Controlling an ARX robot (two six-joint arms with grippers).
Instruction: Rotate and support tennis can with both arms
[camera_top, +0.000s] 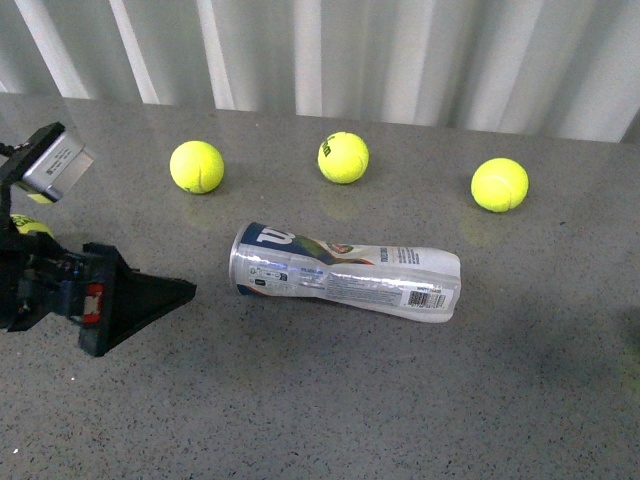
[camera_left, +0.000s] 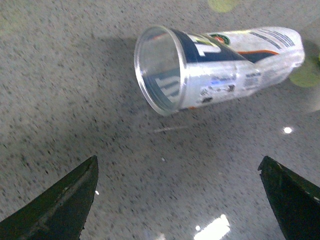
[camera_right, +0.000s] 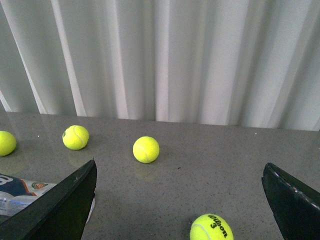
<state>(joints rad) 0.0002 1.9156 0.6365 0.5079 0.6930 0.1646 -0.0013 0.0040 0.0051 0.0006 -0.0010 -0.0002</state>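
My left gripper needs to turn the tennis can (camera_top: 345, 272) and support it on the tabletop, so it should grab the can by its open rim (camera_top: 238, 258) next.
The tennis can (camera_top: 345, 272) lies on its side in the middle of the grey table, clear and dented, with a blue-white label and a barcode near its right end. My left gripper (camera_top: 172, 293) is open and empty, low over the table, a short way left of the can's rimmed end. In the left wrist view the can (camera_left: 220, 65) shows its open mouth ahead of the open left gripper (camera_left: 177, 165), apart from it. My right gripper (camera_right: 179, 167) is open and empty; one end of the can (camera_right: 20, 192) shows beside one finger (camera_right: 60, 205). The right arm is out of the front view.
Three yellow-green tennis balls (camera_top: 197, 166) (camera_top: 343, 157) (camera_top: 499, 184) lie behind the can, and another (camera_top: 30, 226) is half hidden behind the left arm. A ball marked 3 (camera_right: 211, 227) lies near the right gripper. A white pleated curtain (camera_top: 400, 50) backs the table.
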